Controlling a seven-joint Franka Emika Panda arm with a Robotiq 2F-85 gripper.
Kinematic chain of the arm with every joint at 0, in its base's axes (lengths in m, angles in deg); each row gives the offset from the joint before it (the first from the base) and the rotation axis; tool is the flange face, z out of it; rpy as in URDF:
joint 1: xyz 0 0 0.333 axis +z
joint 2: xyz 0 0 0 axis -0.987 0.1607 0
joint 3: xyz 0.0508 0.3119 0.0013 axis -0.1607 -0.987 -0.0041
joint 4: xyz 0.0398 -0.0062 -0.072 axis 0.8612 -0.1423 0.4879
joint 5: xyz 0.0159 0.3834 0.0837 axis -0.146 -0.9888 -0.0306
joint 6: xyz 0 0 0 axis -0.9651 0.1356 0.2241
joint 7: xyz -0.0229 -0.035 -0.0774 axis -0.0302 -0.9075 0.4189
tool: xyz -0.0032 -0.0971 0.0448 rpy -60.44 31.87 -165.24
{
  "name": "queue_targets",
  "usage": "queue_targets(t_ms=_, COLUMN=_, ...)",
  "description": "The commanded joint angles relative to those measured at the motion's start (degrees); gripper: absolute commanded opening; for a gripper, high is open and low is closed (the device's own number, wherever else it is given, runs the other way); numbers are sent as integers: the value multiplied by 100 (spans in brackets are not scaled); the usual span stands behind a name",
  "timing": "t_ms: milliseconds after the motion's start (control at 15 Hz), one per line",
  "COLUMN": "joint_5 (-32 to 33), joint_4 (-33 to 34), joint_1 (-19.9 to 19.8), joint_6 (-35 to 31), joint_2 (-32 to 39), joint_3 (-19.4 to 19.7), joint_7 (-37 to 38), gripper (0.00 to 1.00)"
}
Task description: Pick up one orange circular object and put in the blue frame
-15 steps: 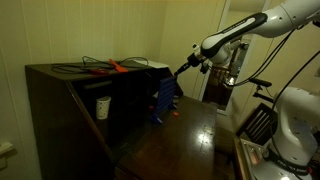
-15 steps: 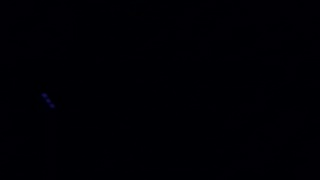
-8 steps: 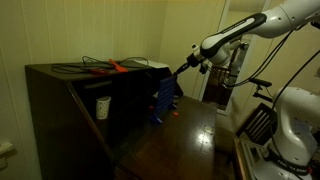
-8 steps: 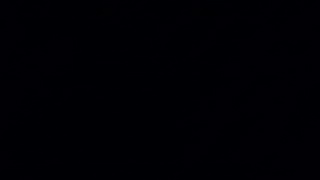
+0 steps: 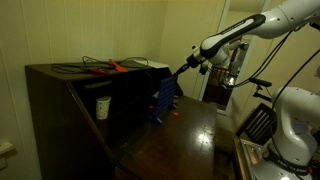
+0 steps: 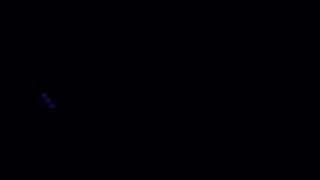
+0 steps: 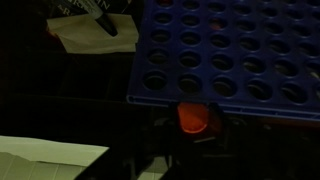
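Observation:
I should open my gripper now. The lower edge of the orange circular object meets the top edge of the blue frame squarely, so the object would drop inside if I opened now.
The blue frame stands upright on the dark table next to the wooden cabinet; in the wrist view it fills the top as a grid of round holes. My gripper hovers just above the frame's top edge. In the wrist view the gripper is shut on a small orange circular object, held right at the frame's edge. Another small orange disc lies on the table by the frame's foot.
A dark wooden cabinet carries a long orange-red tool with black cables on top and a white cup inside. A white paper lies on the table. One exterior view is almost wholly black.

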Motion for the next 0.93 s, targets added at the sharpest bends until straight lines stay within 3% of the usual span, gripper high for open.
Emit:
queue_targets(t_ms=0, joint_5=-90, joint_4=27, joint_1=212, joint_6=-53, joint_2=-13, joint_3=196, joint_7=-160, gripper=10)
queue_targets(t_ms=533, joint_5=-61, joint_4=68, joint_1=347, joint_6=-34, joint_2=50, joint_3=322, joint_7=-97, gripper=10)
queue_targets(t_ms=600, joint_5=-57, joint_4=74, joint_1=340, joint_6=-31, joint_2=47, joint_3=314, joint_7=-82, gripper=60)
queue_targets(t_ms=667, joint_5=-61, joint_4=72, joint_1=345, joint_6=-40, joint_2=30, joint_3=315, joint_7=-83, gripper=62)
queue_targets(t_ms=867, joint_5=-50, joint_4=67, joint_1=338, joint_6=-36, joint_2=-4, joint_3=298, joint_7=-79, gripper=82)
